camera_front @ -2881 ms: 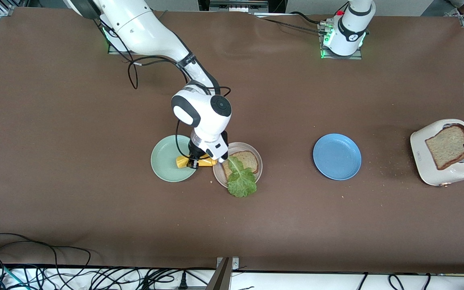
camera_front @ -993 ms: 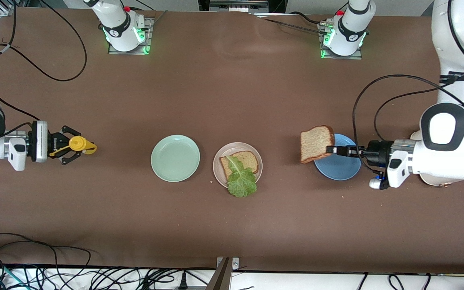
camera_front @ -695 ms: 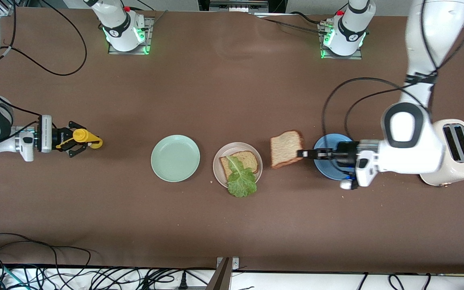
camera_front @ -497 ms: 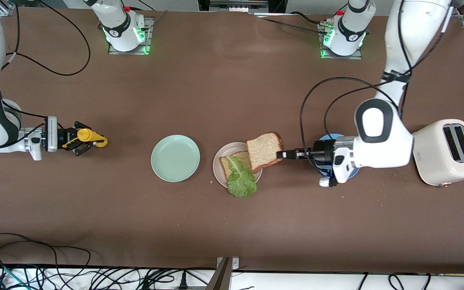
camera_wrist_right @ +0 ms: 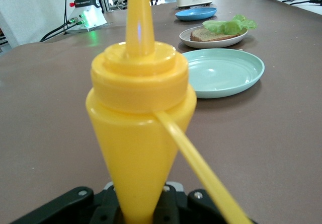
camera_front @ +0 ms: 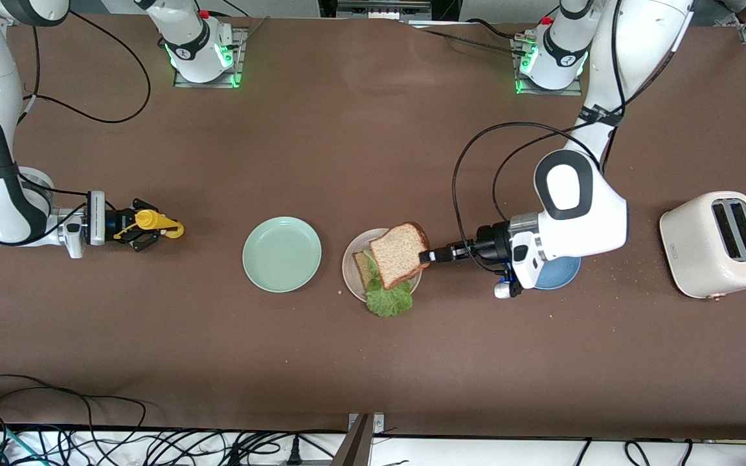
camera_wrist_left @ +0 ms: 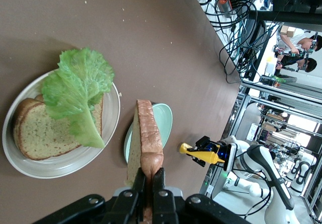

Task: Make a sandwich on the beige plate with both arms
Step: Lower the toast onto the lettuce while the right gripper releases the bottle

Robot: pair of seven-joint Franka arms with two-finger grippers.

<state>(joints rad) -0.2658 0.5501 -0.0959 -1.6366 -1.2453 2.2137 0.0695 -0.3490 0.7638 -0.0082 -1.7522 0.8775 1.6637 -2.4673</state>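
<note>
The robot's left gripper needs to keep holding the tilted bread slice (camera_front: 398, 256) above the green lettuce leaf (camera_front: 387, 301) and lower it about 11 cm until it lies flat, since the slice would tip if the gripper opened now.
The beige plate (camera_front: 352, 279) holds a bread slice (camera_front: 362, 263) with a green lettuce leaf (camera_front: 387, 301) on it; both also show in the left wrist view, the plate (camera_wrist_left: 75, 158) and the lettuce (camera_wrist_left: 75, 90). My left gripper (camera_front: 426, 256) is shut on the edge of a second brown bread slice (camera_front: 399, 254), held tilted in the air over the plate; in the left wrist view the slice (camera_wrist_left: 148, 143) stands on edge between the fingers. My right gripper (camera_front: 128, 226) is shut on a yellow squeeze bottle (camera_front: 153, 221) over the table toward the right arm's end.
A mint-green plate (camera_front: 282, 254) lies beside the beige plate toward the right arm's end. A blue plate (camera_front: 559, 272) sits under the left arm's wrist. A white toaster (camera_front: 716, 244) stands at the left arm's end. Cables run along the table edge nearest the camera.
The left arm carried the bread slice from the toaster to over the beige plate. The right arm, holding the yellow bottle, moved away from the plates.
</note>
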